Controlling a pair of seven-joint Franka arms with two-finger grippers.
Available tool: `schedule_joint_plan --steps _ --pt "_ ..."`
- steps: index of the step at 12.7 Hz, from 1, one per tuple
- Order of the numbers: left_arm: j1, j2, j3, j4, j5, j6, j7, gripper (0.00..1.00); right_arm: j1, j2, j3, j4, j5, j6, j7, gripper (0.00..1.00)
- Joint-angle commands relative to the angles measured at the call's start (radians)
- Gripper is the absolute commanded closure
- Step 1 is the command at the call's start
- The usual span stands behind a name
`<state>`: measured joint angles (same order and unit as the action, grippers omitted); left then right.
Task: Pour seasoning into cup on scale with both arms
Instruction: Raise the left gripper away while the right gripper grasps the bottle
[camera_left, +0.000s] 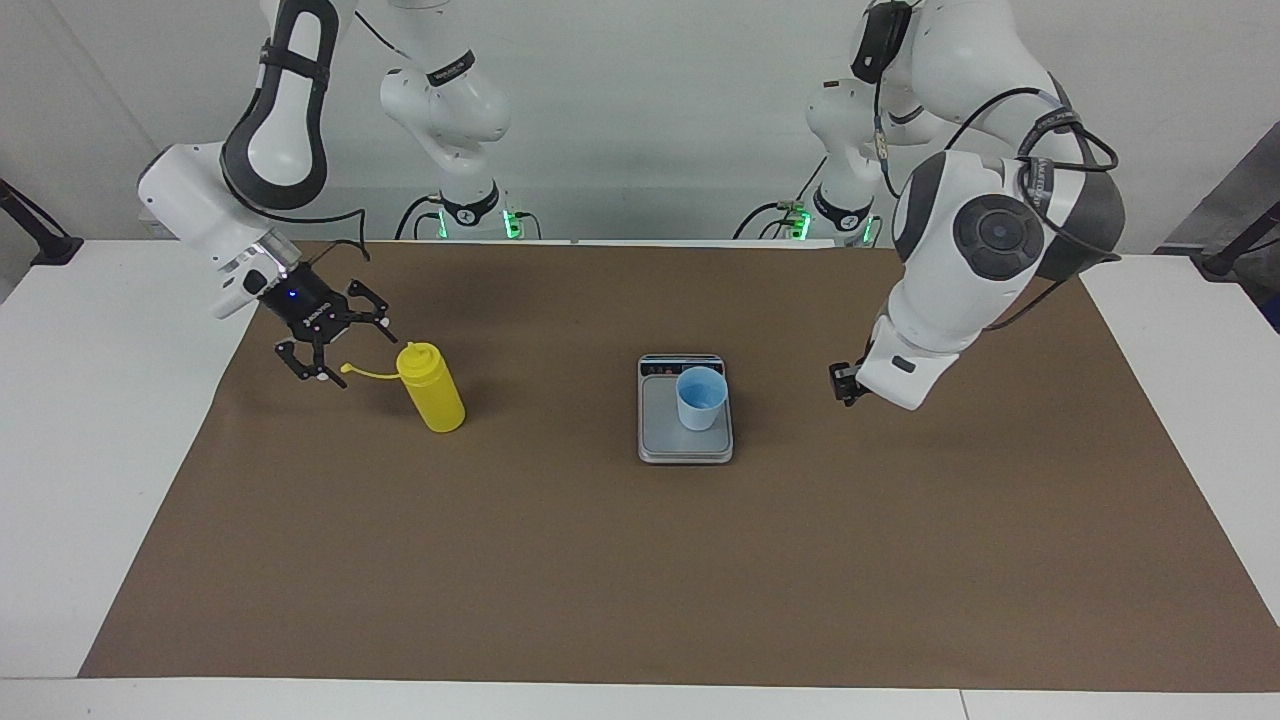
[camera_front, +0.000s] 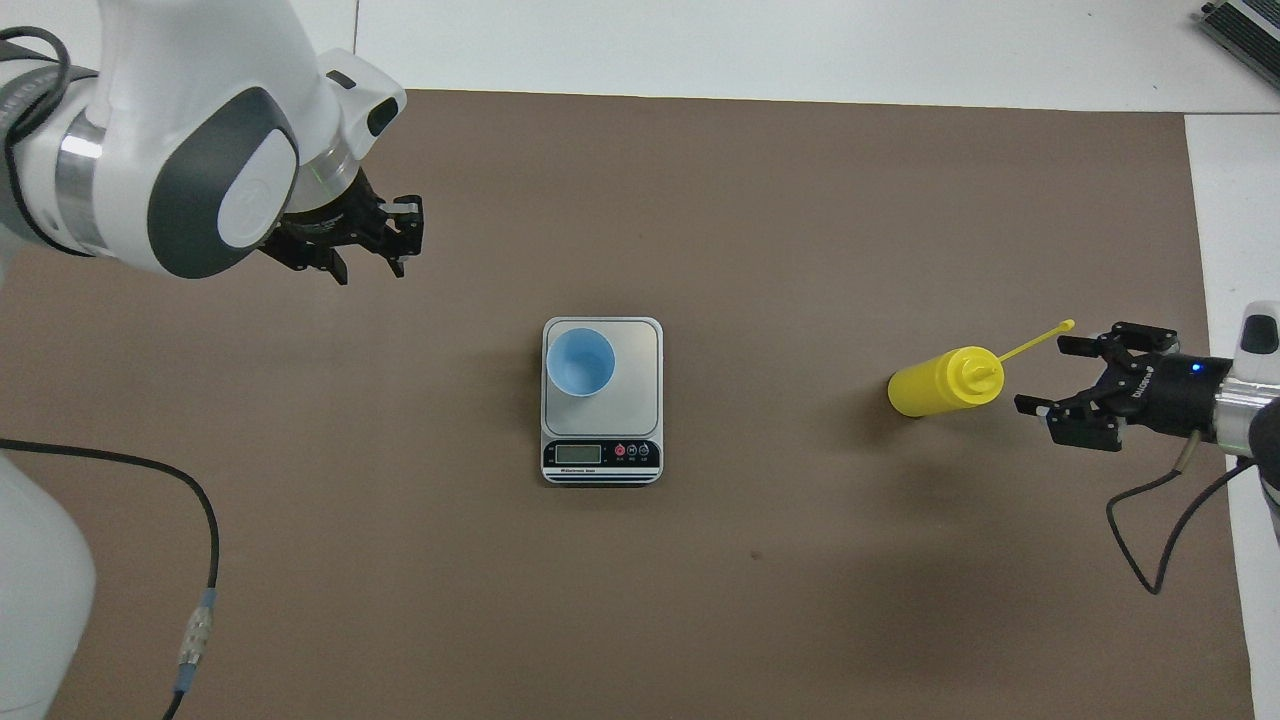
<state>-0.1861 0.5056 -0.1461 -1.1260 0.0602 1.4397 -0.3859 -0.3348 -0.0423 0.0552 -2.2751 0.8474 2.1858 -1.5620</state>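
The top of the seasoning bottle slopes in to a thin yellow spout (camera_front: 1035, 341), so my right gripper should next pick up the bottle by its straight-sided body (camera_front: 933, 386).
The yellow seasoning bottle (camera_left: 432, 400) (camera_front: 940, 382) stands upright on the mat toward the right arm's end, its cap strap sticking out sideways. My right gripper (camera_left: 350, 358) (camera_front: 1040, 375) is open beside the bottle's top, with the strap's tip just outside its fingers; it does not touch the bottle. The light-blue cup (camera_left: 700, 397) (camera_front: 581, 361) stands upright on the silver scale (camera_left: 660, 425) (camera_front: 635, 380) mid-table, on the plate's side toward the left arm. My left gripper (camera_left: 838, 383) (camera_front: 375, 245) is open and empty, well apart from the scale toward the left arm's end.
A brown mat (camera_left: 640, 560) (camera_front: 800, 600) covers most of the white table (camera_left: 90, 450). The scale's display strip (camera_front: 600, 453) faces the robots. A black cable (camera_front: 200, 520) hangs from the left arm over the mat.
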Motion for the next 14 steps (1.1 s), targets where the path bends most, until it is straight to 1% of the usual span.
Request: schedule_joint_plan --steps 1,4,6,7,11,14 --pt "0.04 -0.009 -0.01 0.003 0.006 -0.035 0.102 0.46 0.003 0.013 0.003 -0.059 0.134 0.046 -0.195 0.0" --pt "0.099 -0.012 -0.007 0.0 0.009 -0.035 0.214 0.46 0.008 0.05 0.003 -0.101 0.27 0.055 -0.376 0.0" --pt "0.119 -0.041 -0.003 -0.008 0.012 -0.027 0.289 0.47 0.017 0.056 0.005 -0.13 0.335 0.077 -0.427 0.0" --pt "0.134 -0.048 0.005 -0.015 0.015 -0.018 0.33 0.47 0.043 0.065 0.005 -0.139 0.372 0.08 -0.456 0.0" --pt "0.168 -0.096 0.008 -0.07 0.01 0.002 0.39 0.47 0.071 0.131 0.005 -0.141 0.502 0.08 -0.581 0.0" --pt "0.189 -0.142 0.008 -0.149 0.007 0.054 0.41 0.46 0.074 0.139 0.005 -0.135 0.529 0.081 -0.607 0.0"
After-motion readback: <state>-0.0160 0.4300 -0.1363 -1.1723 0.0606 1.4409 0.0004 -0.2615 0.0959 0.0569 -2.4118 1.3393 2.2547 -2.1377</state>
